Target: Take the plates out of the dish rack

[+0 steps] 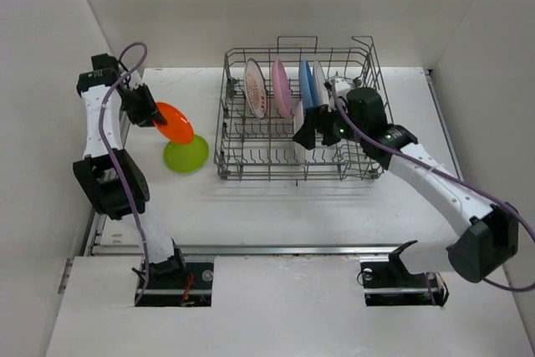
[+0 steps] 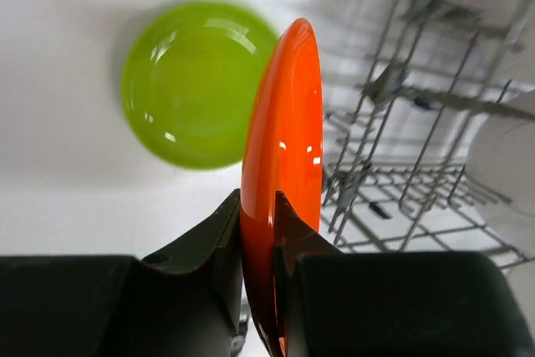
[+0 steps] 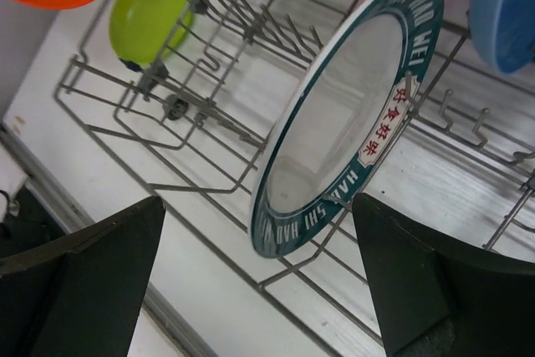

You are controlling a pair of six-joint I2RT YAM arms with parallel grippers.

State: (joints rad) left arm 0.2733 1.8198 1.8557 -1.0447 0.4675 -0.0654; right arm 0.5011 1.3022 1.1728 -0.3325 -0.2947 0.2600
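Note:
In the right wrist view my right gripper's fingers are still above the white plate's lower edge, so it lowers first, then closes on the plate.
My left gripper (image 2: 257, 223) is shut on the rim of an orange plate (image 2: 284, 148) and holds it on edge above the table, left of the dish rack (image 1: 297, 165). In the top view this gripper (image 1: 155, 114) and the orange plate (image 1: 174, 123) are just above a lime green plate (image 1: 185, 155) lying flat on the table. My right gripper (image 3: 257, 206) is open inside the rack, its fingers either side of a white plate with a teal lettered rim (image 3: 343, 106) that stands tilted in the tines. A sunburst plate (image 1: 255, 88), a pink plate (image 1: 282, 89) and a blue plate (image 1: 306, 85) stand further back.
The rack's raised wire handles (image 1: 297, 39) and upright tines (image 3: 226, 14) surround my right gripper (image 1: 308, 133). White walls close in the table on the left, back and right. The lime green plate (image 2: 196, 81) lies close to the rack's left side.

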